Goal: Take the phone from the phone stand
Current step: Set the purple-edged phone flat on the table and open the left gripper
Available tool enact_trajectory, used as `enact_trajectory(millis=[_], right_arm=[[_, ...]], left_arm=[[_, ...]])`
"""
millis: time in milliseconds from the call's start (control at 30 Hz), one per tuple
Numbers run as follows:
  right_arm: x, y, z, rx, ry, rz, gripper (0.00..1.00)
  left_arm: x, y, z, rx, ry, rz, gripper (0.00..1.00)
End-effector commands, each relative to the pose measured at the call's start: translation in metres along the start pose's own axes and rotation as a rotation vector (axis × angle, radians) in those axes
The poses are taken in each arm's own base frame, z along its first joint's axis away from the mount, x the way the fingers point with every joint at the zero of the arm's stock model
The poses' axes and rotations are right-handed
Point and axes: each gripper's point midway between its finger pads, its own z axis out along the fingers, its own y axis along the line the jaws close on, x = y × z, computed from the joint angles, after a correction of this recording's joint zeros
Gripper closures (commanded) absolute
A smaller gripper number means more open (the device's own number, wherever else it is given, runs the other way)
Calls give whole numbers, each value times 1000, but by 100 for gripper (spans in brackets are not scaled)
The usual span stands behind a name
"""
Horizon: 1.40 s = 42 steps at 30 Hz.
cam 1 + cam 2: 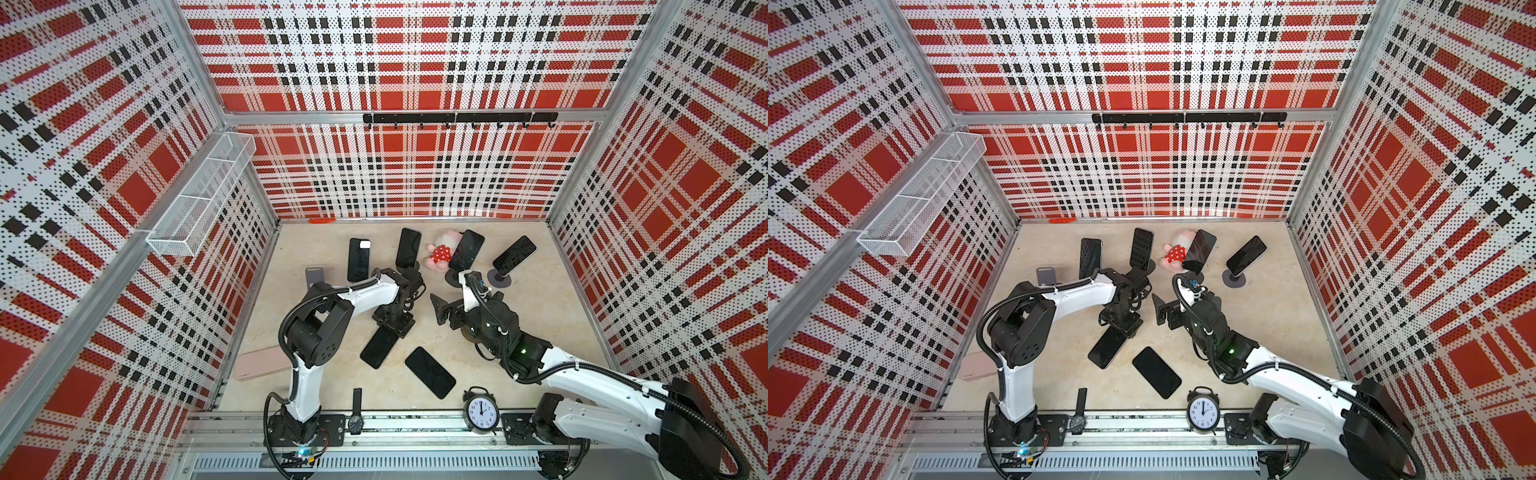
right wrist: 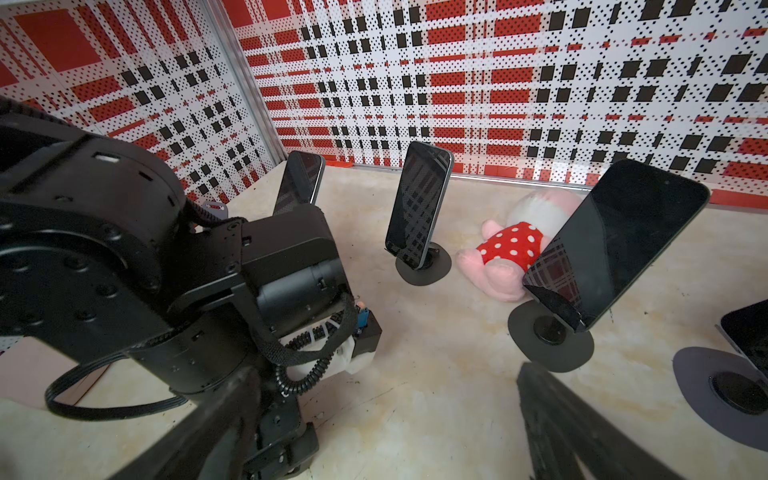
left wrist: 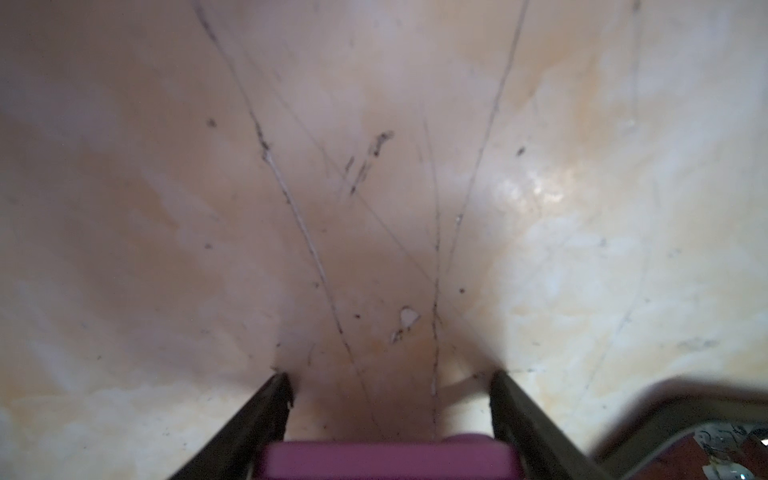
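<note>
The phone (image 1: 379,347) (image 3: 392,462) lies level and my fingers are low at the table, so my left gripper opens now, and the phone would settle flat there.
My left gripper (image 1: 392,322) points down at the table and is shut on a phone (image 1: 378,347) with a black screen, held by its long sides. In the left wrist view the phone's purple edge (image 3: 386,461) sits between the fingers (image 3: 270,411), close to the tabletop. Whether the phone rests on the table I cannot tell. An empty grey phone stand (image 1: 314,276) stands at the back left. My right gripper (image 1: 438,309) hovers open and empty mid-table, and the right wrist view shows bare table and part of my left gripper between its fingers (image 2: 552,415).
Several phones lean on stands at the back (image 1: 358,259) (image 1: 408,248) (image 1: 466,250) (image 1: 514,255). A plush toy (image 1: 442,249) lies among them. Another phone (image 1: 430,372) lies flat near the front, with a pink case (image 1: 259,363) at the left. A watch (image 1: 356,411) and an alarm clock (image 1: 481,411) sit on the front rail.
</note>
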Motion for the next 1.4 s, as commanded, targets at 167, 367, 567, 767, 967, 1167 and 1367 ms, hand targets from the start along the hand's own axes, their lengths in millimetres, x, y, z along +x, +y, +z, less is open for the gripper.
enact_trajectory(millis=[167, 367, 567, 767, 967, 1167, 1367], right_arm=[[-3, -2, -1, 8, -14, 2, 0], [-2, -2, 0, 10, -8, -1, 0], [-1, -3, 0, 11, -6, 1, 0], [-1, -2, 0, 7, -4, 1, 0], [-1, -2, -1, 6, -6, 1, 0], [0, 0, 0, -6, -1, 2, 0], [0, 1, 0, -9, -3, 5, 0]], left_arm=[[-7, -8, 27, 30, -3, 5, 25], [-9, -9, 27, 30, -7, 2, 23], [-7, -7, 29, 25, -2, 0, 20], [-7, -9, 28, 34, -3, -1, 21], [-9, -9, 25, 34, -12, -6, 22], [-8, -10, 26, 37, -8, 1, 22], [-11, -10, 26, 38, -15, 0, 22]])
